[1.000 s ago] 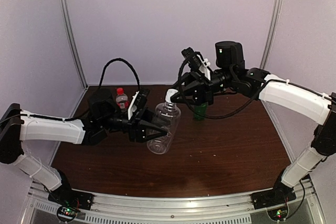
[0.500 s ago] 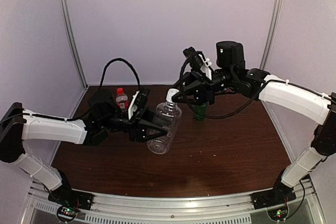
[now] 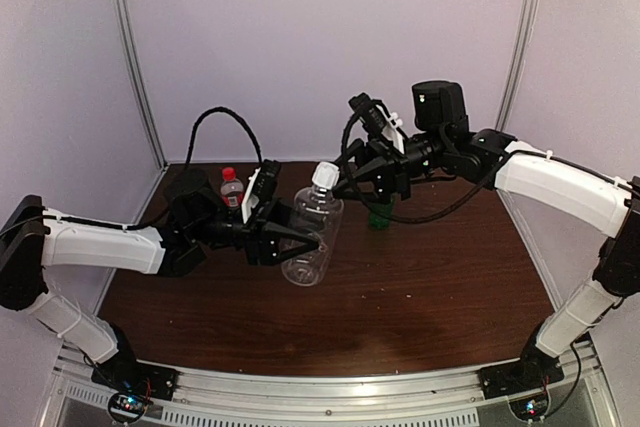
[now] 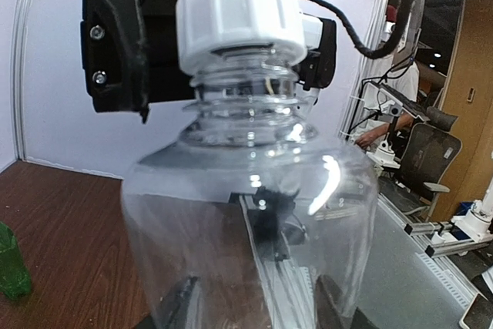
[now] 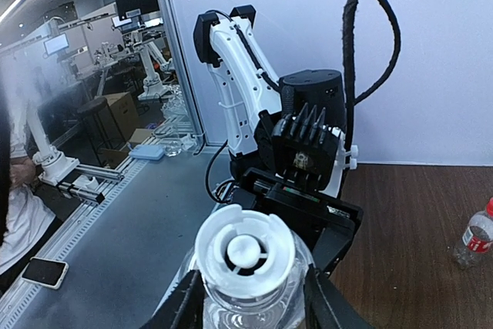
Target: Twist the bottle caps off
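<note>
I will next hold the cap by its opposite sides with my right gripper to unscrew the white cap (image 3: 324, 175), and the bottle's neck will stay free.
My left gripper (image 3: 305, 239) is shut on the body of the wide clear bottle (image 3: 312, 232) and holds it tilted above the table. Its white cap (image 3: 324, 175) sits on the neck and also shows in the left wrist view (image 4: 240, 9). My right gripper (image 3: 342, 185) is open just right of the cap. In the right wrist view its fingers (image 5: 187, 302) stand on either side of the cap (image 5: 245, 250) with small gaps. The red-labelled bottle (image 3: 232, 190) with its red cap (image 3: 229, 174) stands at the back left. The green bottle (image 3: 380, 213) is mostly hidden behind my right gripper, and its cap is hidden.
The brown table (image 3: 440, 277) has white walls at the back and sides. A black cable (image 3: 225, 122) loops above my left arm. The green bottle's base shows at the left edge of the left wrist view (image 4: 11, 263).
My left gripper has raised the clear bottle a little. My right gripper has drawn back slightly to the right, so the white cap now shows clear of its fingers.
</note>
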Motion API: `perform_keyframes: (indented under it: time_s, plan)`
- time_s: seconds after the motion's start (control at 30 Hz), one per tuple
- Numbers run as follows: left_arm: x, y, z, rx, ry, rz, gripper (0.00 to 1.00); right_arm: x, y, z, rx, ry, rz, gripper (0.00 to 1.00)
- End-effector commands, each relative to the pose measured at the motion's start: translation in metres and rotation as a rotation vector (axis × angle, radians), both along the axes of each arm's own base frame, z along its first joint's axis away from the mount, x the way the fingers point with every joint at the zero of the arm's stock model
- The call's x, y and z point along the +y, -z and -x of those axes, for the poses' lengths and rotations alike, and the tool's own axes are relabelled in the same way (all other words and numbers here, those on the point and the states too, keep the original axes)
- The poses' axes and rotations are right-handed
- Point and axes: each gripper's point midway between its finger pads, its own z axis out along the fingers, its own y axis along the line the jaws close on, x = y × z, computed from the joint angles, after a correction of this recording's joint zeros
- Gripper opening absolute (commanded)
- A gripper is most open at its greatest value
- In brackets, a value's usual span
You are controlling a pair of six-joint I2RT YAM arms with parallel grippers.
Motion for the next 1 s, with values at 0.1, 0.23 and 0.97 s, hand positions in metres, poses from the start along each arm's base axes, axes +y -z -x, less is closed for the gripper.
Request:
perform_keyframes:
  time_s: [0.1,0.23,0.97]
  plan:
    - [0.002,-0.018,-0.012,-0.064,-0.081,0.045,0.32,-0.007,-0.018,0.002,-0.032,0.050,-0.019,0.58]
    - [0.002,-0.016,-0.023,-0.066,-0.147,0.023,0.32,-0.010,-0.025,-0.002,-0.028,0.111,-0.025,0.71]
    - [0.011,-0.002,-0.077,-0.069,-0.477,-0.070,0.33,0.010,-0.013,-0.091,0.297,0.833,0.050,0.87]
